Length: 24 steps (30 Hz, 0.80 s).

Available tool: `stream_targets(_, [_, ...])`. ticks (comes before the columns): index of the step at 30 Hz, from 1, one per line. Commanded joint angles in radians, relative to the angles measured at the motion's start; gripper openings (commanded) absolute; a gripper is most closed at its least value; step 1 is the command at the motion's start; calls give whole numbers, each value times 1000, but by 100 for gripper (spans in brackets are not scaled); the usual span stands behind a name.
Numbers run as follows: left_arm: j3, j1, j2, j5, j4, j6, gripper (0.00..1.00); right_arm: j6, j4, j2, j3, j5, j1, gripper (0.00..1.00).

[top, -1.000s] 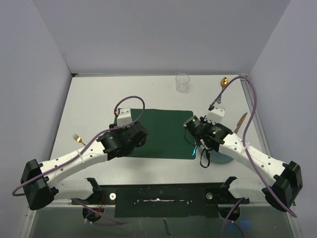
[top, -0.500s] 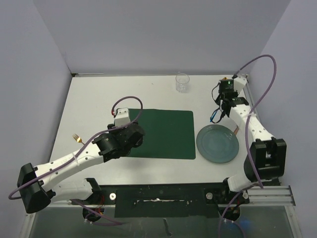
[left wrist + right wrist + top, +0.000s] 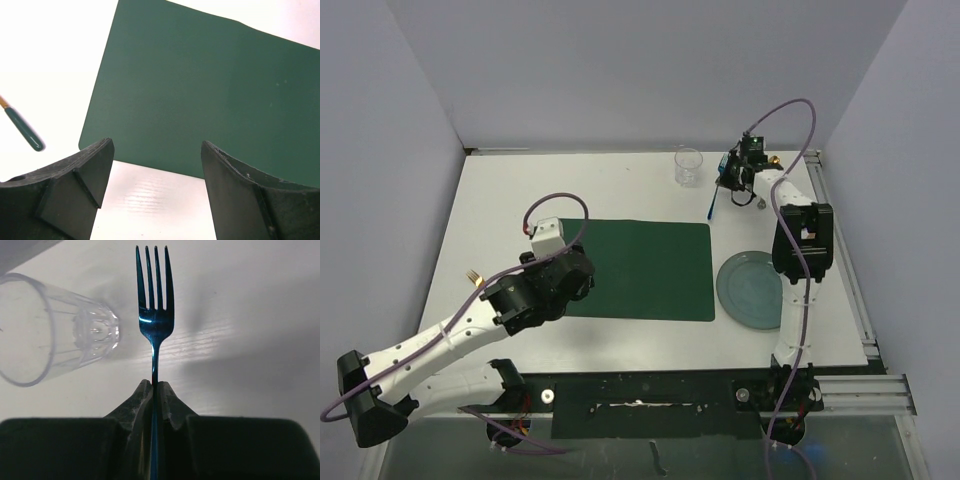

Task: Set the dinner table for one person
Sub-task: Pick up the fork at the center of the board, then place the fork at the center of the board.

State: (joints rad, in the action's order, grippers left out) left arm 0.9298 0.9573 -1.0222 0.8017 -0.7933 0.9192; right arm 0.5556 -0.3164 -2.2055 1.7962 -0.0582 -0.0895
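Observation:
The blue fork is apart from its shadow and would drop beside the glass if I opened now, so my right gripper must keep holding it and should first lower it about 5 cm and move it about 4 cm outward, then let go.
The dinner table (image 3: 510,200) is a white tabletop. A dark green placemat (image 3: 650,270) lies at its middle and also fills the left wrist view (image 3: 200,90). My right gripper (image 3: 732,180) is stretched to the far side of the table. It is shut on a blue fork (image 3: 714,205) next to a clear glass (image 3: 688,166). In the right wrist view the fork (image 3: 155,315) points away from the shut gripper (image 3: 156,387), with the glass (image 3: 50,330) to its left. My left gripper (image 3: 576,272) is open and empty over the placemat's left edge (image 3: 155,165).
A grey-green plate (image 3: 750,290) lies right of the placemat. A gold fork (image 3: 473,277) lies left of the mat; its green handle tip (image 3: 24,131) shows in the left wrist view. A gold spoon (image 3: 775,160) lies at the far right corner.
My right arm has swung from beside the plate to the far side of the table, carrying the blue fork. My left arm has drawn back to the left.

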Motion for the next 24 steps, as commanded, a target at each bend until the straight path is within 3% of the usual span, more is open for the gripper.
stream_targets(1, [-9, -14, 64, 34, -37, 24, 70, 31, -7, -77, 105, -172, 46, 0])
stream_targets(24, [4, -22, 90, 37, -110, 52, 70, 31, -49, -244, 309, -183, 94, 0])
